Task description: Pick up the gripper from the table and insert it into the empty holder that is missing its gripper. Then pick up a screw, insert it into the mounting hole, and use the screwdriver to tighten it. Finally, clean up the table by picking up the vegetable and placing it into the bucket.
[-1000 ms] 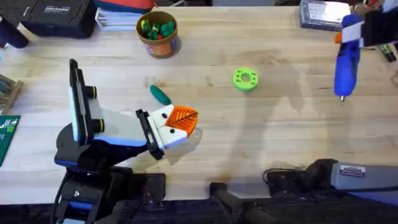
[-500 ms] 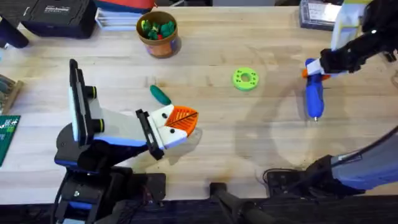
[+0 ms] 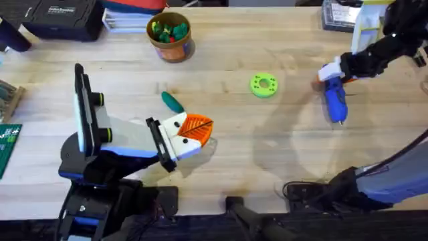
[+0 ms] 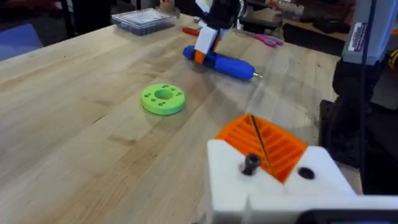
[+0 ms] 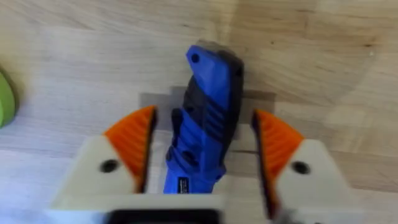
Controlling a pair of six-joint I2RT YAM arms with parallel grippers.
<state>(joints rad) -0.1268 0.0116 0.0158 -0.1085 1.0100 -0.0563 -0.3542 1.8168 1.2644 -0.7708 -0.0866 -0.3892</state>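
Observation:
The right gripper next needs to grab the screwdriver by the black grip near its rear end (image 3: 333,83), because the screwdriver's pointed bit (image 3: 340,122) sticks out at its front.
My left gripper (image 3: 196,127) is held above the table with its two orange gripper wedges (image 4: 261,144) pressed together, shut on nothing, each seated in a white holder (image 4: 227,177). A dark screw (image 4: 250,163) stands out of one holder's mounting hole. The blue screwdriver (image 3: 334,104) lies on the table at the right. My right gripper (image 3: 338,72) straddles its rear end, open, with a gap on each side of the screwdriver (image 5: 205,143). The teal-green vegetable (image 3: 172,102) lies just behind the left gripper. The tan bucket (image 3: 170,35) stands at the back.
A flat green disc (image 3: 263,85) lies mid-table between the two arms. A black case (image 3: 60,17) sits at the back left and a clear parts box (image 3: 344,15) at the back right. A green circuit board (image 3: 7,147) lies at the left edge.
The right arm brought the screwdriver in from the far right and down onto the table, and its fingers now stand apart from it. The left arm has not moved.

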